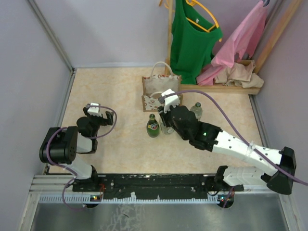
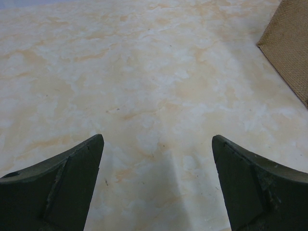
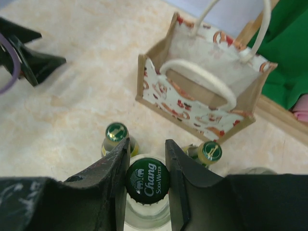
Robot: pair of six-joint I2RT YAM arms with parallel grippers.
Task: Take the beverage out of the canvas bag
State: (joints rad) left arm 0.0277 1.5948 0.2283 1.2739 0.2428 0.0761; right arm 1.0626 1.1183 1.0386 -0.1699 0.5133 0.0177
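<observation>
The beverage's cap is hanging well above the bottle caps on either side. The beverage would fall toward the table if I opened my right gripper now, so I should lower that gripper about 11 cm first, then let go.
The canvas bag [image 1: 159, 89] stands open and upright at the back of the table, with its patterned panel [image 3: 192, 103] facing me and its white handles looped above. In front of it, outside the bag, is the beverage, a clear glass bottle [image 1: 166, 126] with a green Chang soda water cap [image 3: 147, 181]. My right gripper [image 3: 147, 141] is shut on that bottle at the cap, one finger on each side. Whether its base rests on the table is hidden. My left gripper [image 2: 158, 139] hovers open over bare table to the left, holding nothing.
Two more capped bottles flank the held one: a green one [image 3: 116, 133] on its left and another [image 3: 211, 151] on its right. A wooden rack [image 1: 226, 87] with green and pink clothes stands at the back right. The bag's corner [image 2: 288, 43] shows in the left wrist view.
</observation>
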